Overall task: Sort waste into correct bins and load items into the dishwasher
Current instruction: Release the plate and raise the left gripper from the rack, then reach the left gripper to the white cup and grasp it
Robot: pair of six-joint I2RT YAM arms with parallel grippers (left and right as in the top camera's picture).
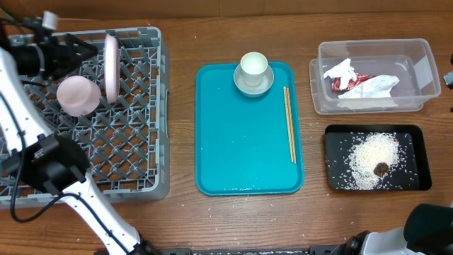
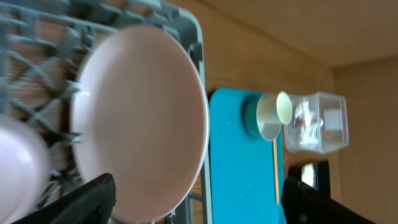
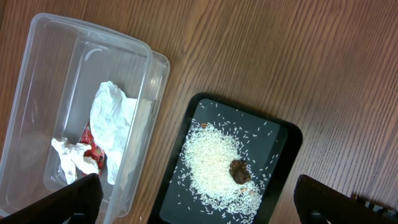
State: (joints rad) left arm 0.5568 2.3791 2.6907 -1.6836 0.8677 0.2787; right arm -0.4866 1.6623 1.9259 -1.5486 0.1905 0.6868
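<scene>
My left gripper pinches the white cup's rim (image 1: 254, 62) next and leaves the cup's base free, to load the cup overturned into the grey crate (image 1: 134, 142).
A pale pink plate (image 1: 111, 67) stands on edge in the grey crate (image 1: 134, 142), beside a pinkish bowl (image 1: 78, 95). My left gripper (image 1: 90, 53) is open just left of the plate. In the left wrist view the plate (image 2: 143, 118) has its lower rim between the wide-apart fingers (image 2: 84, 202). A white cup (image 1: 253, 64) sits in a grey-green bowl (image 1: 253, 83). The clear tub (image 3: 37, 81) holds a napkin (image 3: 112, 118) and a red wrapper (image 3: 93, 149). Rice (image 3: 214, 162) with a brown scrap (image 3: 239, 171) lies in the black tray (image 3: 280, 143). My right gripper (image 3: 199, 208) hangs open above them.
The teal tray (image 1: 241, 149) lies mid-table, with the cup and bowl at its far end and a pair of chopsticks (image 1: 289, 124) along its right side. The clear tub (image 1: 371, 44) and the black tray (image 1: 417, 159) sit at the right.
</scene>
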